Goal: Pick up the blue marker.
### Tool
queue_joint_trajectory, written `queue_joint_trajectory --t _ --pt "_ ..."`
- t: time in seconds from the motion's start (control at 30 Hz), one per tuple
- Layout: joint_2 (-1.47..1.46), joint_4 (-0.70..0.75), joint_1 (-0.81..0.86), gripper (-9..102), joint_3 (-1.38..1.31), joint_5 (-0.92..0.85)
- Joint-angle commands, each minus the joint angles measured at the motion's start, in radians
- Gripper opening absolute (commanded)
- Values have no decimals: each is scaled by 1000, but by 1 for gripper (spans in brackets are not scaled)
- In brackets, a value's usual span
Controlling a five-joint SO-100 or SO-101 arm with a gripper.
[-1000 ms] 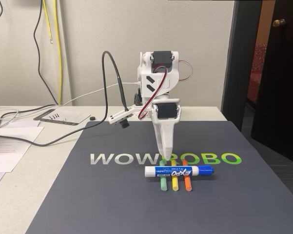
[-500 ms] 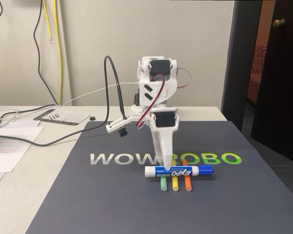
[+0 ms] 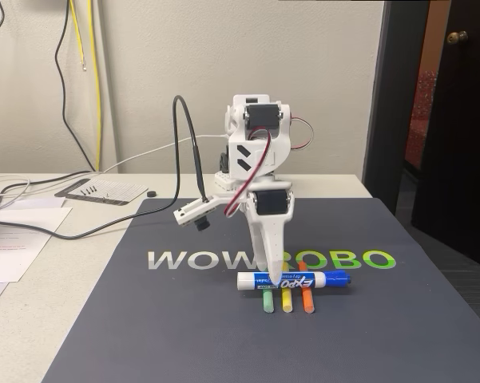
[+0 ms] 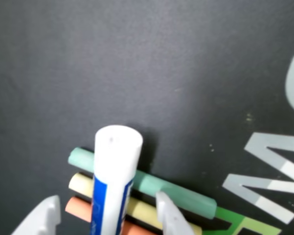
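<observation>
My gripper needs to pick the blue marker up. It should next grab the marker by its body with the EXPO label (image 3: 291, 280).
The blue marker (image 3: 294, 280), white-barrelled with a blue EXPO label and a blue cap on its right end, lies across three thin sticks on the dark mat. In the wrist view the blue marker (image 4: 113, 176) points its white end toward the camera, resting over the green stick (image 4: 156, 188), the yellow stick (image 4: 82, 183) and the orange stick (image 4: 77, 207). My gripper (image 3: 268, 275) points straight down onto the marker's left part. In the wrist view my gripper (image 4: 105, 214) is open, with one fingertip on each side of the barrel and a gap at both sides.
The dark mat (image 3: 184, 335) carries the WOWROBO lettering (image 3: 192, 259) just behind the marker. Papers (image 3: 12, 239) and black cables (image 3: 56, 227) lie on the table to the left. A dark door (image 3: 455, 120) stands at the right.
The arm has dipped forward and down. The gripper tip went from just behind the marker to down at its barrel. The marker and sticks have not moved.
</observation>
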Motion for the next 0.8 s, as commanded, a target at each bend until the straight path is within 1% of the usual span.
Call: queue_joint_trajectory --t 0.0,0.23,0.43,0.57,0.67,0.77 --pt "14 -8 -8 25 -37 -9" --pt "12 -6 -14 20 -37 -8" --pt "12 -26 -23 5 -38 12" --pt "11 -31 -26 6 -41 18" --pt "5 -41 -26 8 -41 18" --pt "-2 -46 -28 9 -41 17"
